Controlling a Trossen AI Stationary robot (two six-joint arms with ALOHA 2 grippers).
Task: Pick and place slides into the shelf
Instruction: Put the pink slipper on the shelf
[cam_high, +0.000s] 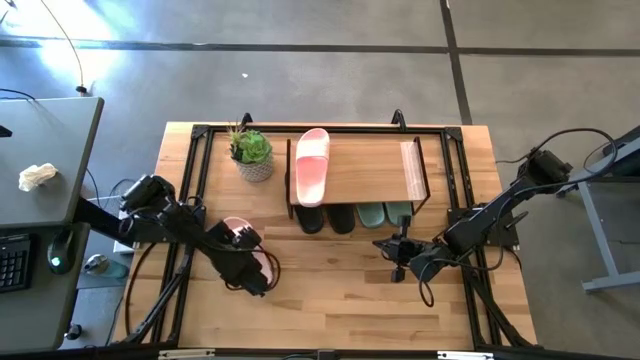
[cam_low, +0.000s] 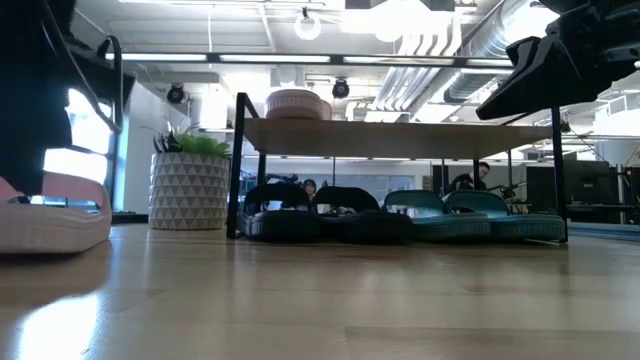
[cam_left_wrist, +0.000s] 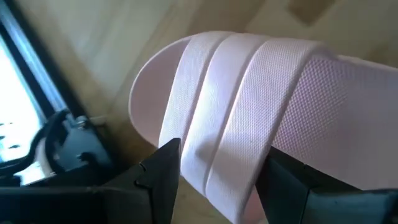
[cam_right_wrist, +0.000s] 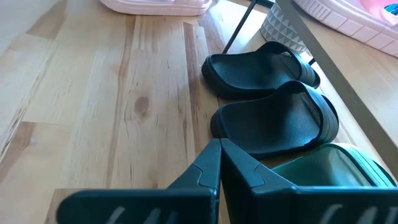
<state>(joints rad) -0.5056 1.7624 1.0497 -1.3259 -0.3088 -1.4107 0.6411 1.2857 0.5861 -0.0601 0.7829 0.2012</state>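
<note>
My left gripper grips the pink slide's wide strap next. Then it sets the pink slide on the shelf (cam_high: 375, 170) beside its mate.
One pink slide (cam_high: 312, 165) lies on the plank top of the shelf (cam_high: 375, 170). Under the plank stand two black slides (cam_high: 326, 219) and two sage green slides (cam_high: 385, 213), soles on the table. The second pink slide (cam_high: 236, 236) (cam_left_wrist: 249, 93) rests on its sole on the table, left of the shelf. My left gripper (cam_high: 247, 268) (cam_left_wrist: 217, 180) is down over its strap. My right gripper (cam_high: 395, 250) (cam_right_wrist: 219, 149) is shut on nothing, in the air just near of the green slides. My left gripper has the pink slide's wide strap (cam_left_wrist: 217, 155) between its two fingers (cam_left_wrist: 163, 171), one at each edge of the strap, near the slide's side. It comes from above, slanting. The slide's sole (cam_low: 50, 225) lies on the table.
A potted plant (cam_high: 252, 153) (cam_low: 190, 185) stands on the table left of the shelf, at the far edge. A black metal frame (cam_high: 200, 135) runs around the table top. Bare wood lies near of the shelf between both arms. A desk (cam_high: 45, 150) stands beyond the left edge.
</note>
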